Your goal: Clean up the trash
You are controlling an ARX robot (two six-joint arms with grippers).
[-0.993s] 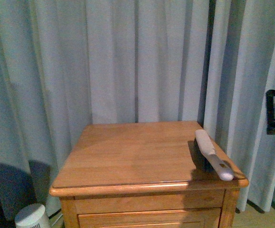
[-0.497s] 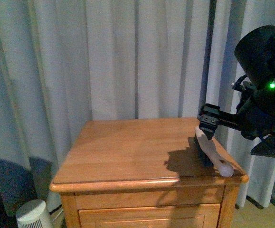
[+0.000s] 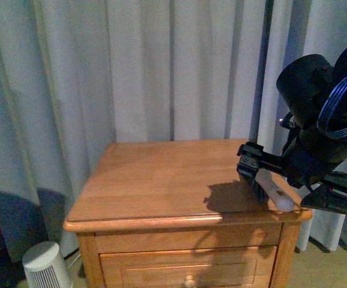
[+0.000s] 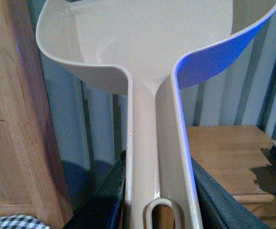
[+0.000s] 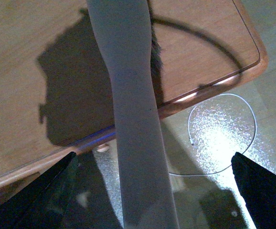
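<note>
My right gripper is going to grab the brush by its white handle (image 3: 283, 201) next, so the brush's bristles stay free to sweep up the trash.
The trash, a small white paper ball, shows in no view. My left gripper (image 4: 157, 195) is shut on the long handle of the pinkish-beige dustpan (image 4: 152, 43) and holds its scoop up beside the wooden nightstand (image 4: 223, 152). This gripper is out of the front view. A white-handled brush (image 3: 275, 193) lies on the nightstand's right edge (image 3: 161, 180), its handle end past the front corner. My right gripper (image 3: 252, 165) is open just above the brush. In the right wrist view the handle (image 5: 133, 119) runs between my wide-open fingers (image 5: 42, 191), untouched.
Grey curtains (image 3: 161, 72) hang close behind and beside the nightstand. A small white ribbed appliance (image 3: 44, 267) stands on the floor at its left. A thin white cable (image 5: 223, 138) loops on the floor under the right front corner. A wooden cabinet (image 4: 4, 119) stands by the dustpan.
My right arm has come into the front view from the right and has dropped lower over the brush. The brush has stayed where it was.
</note>
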